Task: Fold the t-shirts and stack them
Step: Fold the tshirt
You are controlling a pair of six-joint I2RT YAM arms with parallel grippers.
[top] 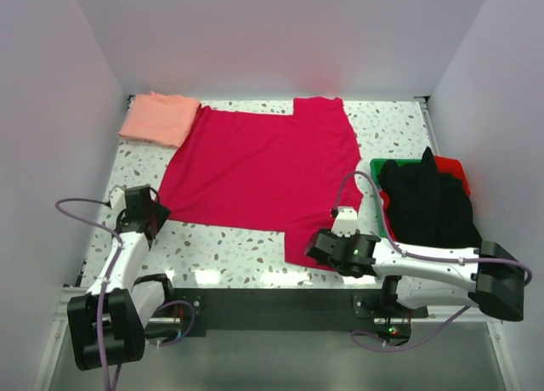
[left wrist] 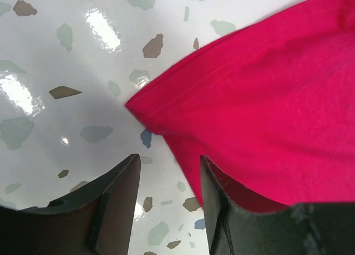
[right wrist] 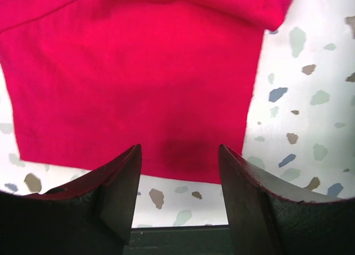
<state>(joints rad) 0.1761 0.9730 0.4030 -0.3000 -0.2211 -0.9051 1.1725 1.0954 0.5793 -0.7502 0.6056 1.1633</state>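
Next, my right gripper grabs the red t-shirt's near sleeve by its tray-side corner to fold the red t-shirt's near side over its body.
The crimson-red t-shirt (top: 263, 170) lies spread flat across the middle of the table. The pale salmon-pink t-shirt (top: 159, 117) lies folded at the back left corner, touching the red one. My left gripper (top: 157, 211) is open at the red shirt's near left corner (left wrist: 145, 112), low over the table, holding nothing. My right gripper (top: 316, 248) is open just above the red shirt's near right sleeve edge (right wrist: 166, 155), holding nothing.
A green tray (top: 382, 166) at the right holds a heap of black cloth (top: 429, 204) over something red. The table is white with speckles (top: 238, 246). White walls close in the back and both sides. A dark strip runs along the near edge.
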